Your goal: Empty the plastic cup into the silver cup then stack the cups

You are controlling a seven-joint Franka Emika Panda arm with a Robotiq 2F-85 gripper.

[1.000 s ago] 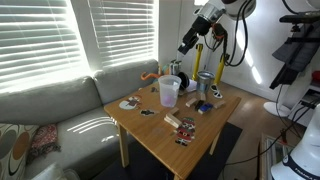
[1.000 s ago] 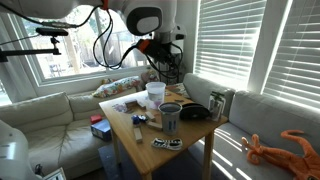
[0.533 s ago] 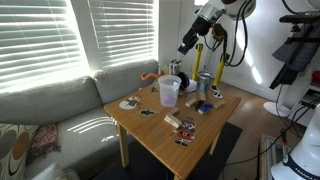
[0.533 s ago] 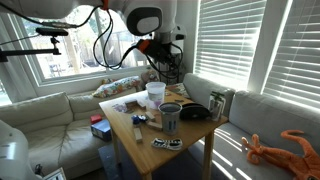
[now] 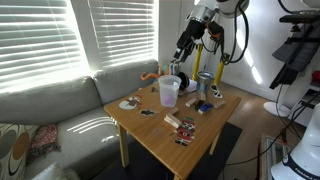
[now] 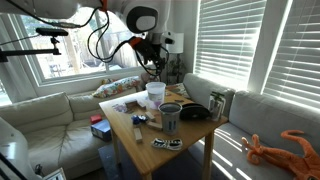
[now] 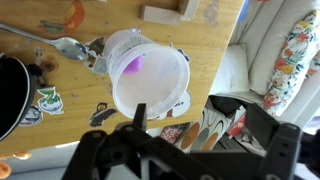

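Note:
The gripper grabs the plastic cup's rim on the side away from the spoon next, leaving the plastic cup's opposite edge to empty into the silver cup.
The plastic cup [image 5: 169, 91] stands upright near the middle of the wooden table [image 5: 160, 135]; it also shows in the other exterior view [image 6: 155, 93]. In the wrist view I look down into it [image 7: 148, 72] and see a small purple thing [image 7: 133, 66] at its bottom. The silver cup [image 5: 205, 84] stands upright beside it, nearer the table's edge [image 6: 170, 117]; it is out of the wrist view. My gripper [image 5: 183, 47] [image 6: 152, 62] hangs well above the plastic cup. Its jaws [image 7: 200, 122] are open and empty.
A black bowl [image 6: 193, 112] [image 7: 10, 95] sits by the silver cup. A spoon [image 7: 65, 45], flat stickers [image 5: 182, 128] and small items lie on the table. A grey sofa [image 5: 50, 110] borders it, and a yellow stand [image 5: 215, 50] rises behind.
My gripper has shifted slightly sideways, high above the table, toward the spot over the plastic cup. The cups have not moved.

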